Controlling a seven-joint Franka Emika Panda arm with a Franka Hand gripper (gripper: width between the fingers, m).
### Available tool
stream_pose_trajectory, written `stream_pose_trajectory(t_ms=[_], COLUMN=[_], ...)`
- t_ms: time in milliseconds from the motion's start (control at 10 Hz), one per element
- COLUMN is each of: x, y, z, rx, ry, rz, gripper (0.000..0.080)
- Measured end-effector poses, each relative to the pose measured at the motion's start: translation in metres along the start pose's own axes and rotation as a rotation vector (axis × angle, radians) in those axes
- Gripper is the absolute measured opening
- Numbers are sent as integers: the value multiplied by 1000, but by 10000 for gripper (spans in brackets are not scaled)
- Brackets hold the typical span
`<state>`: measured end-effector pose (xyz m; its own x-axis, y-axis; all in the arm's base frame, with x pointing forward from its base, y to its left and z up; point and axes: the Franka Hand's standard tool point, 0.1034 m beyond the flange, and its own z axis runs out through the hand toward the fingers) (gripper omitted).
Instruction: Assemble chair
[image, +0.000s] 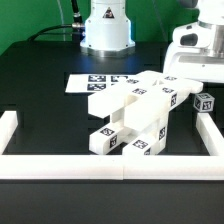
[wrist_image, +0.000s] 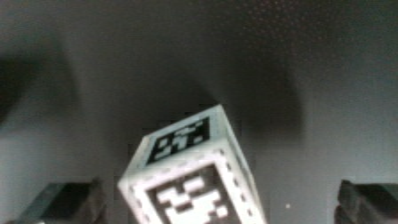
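Observation:
My gripper next needs to grab the small white tagged block (image: 204, 98) by its sides. Then it can add the block to the partly joined chair (image: 135, 118).
The partly joined chair (image: 135, 118) lies in the middle of the table: white blocky parts with black-and-white tags, one long piece reaching toward the front rail. A small white tagged cube (image: 205, 102) stands apart at the exterior view's right. My gripper (image: 196, 62) hangs just above that cube. In the wrist view the cube (wrist_image: 187, 165) stands tilted between my two dark fingers (wrist_image: 71, 200), with a gap on each side. My gripper (wrist_image: 217, 205) is open and holds nothing.
The marker board (image: 88, 84) lies flat behind the chair. White border rails run along the front (image: 110, 165), the left (image: 8, 128) and the right (image: 210, 135). The arm's white base (image: 106, 28) stands at the back.

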<state>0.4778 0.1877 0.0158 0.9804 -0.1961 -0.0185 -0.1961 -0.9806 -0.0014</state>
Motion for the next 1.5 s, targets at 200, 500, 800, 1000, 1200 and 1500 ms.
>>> stream_pose_trajectory(t_ms=[200, 500, 800, 1000, 1200, 1500], x=[-4, -6, -6, -5, -1, 4], y=[-1, -3, -3, -1, 4, 11], z=[4, 9, 9, 9, 8, 6], rx=[-3, -8, -9, -9, -8, -5], ry=[-7, -13, -13, -12, -11, -8], rz=[-4, 11, 12, 10, 6, 16], gripper=[649, 649, 528, 280, 281, 281])
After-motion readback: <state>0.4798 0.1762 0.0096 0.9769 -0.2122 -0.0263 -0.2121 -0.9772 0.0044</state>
